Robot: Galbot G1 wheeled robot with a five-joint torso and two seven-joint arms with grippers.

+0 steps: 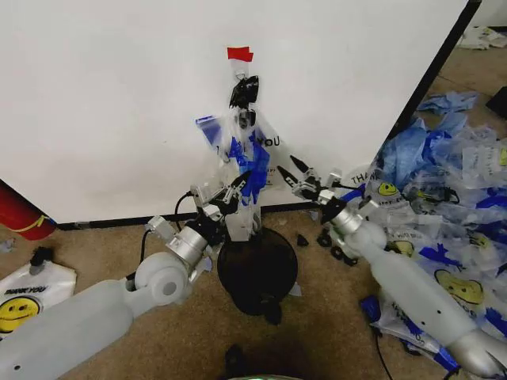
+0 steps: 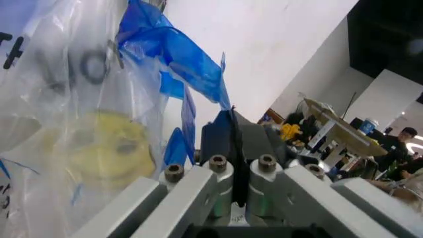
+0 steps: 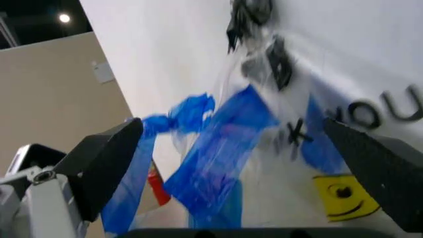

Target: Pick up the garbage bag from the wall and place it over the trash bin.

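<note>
The bag's clear plastic [image 1: 271, 136] hangs loose and crumpled in front of the wall, so the robot's right gripper should grab the bag next by its loose blue handle strip [image 1: 255, 162], which sticks out.
The garbage bag [image 1: 247, 138], thin clear plastic with blue handle strips and black print, hangs on the white wall under a strip of red tape [image 1: 239, 54]. My left gripper [image 1: 237, 187] reaches up to the bag's lower part. In the left wrist view its fingers [image 2: 233, 130] are pressed together on a blue handle strip [image 2: 188, 64], with the yellow smiley face [image 2: 109, 148] beside them. My right gripper [image 1: 291, 169] is open just right of the bag; its fingers [image 3: 109, 153] stand wide apart facing the bag [image 3: 278, 124]. The black trash bin [image 1: 257, 269] stands on the carpet directly below.
A heap of blue-and-clear bags [image 1: 444, 198] covers the floor at the right. A flat white smiley bag [image 1: 30, 297] and a red cylinder [image 1: 20, 212] lie at the left. Small black bits [image 1: 304, 239] sit on the carpet near the bin.
</note>
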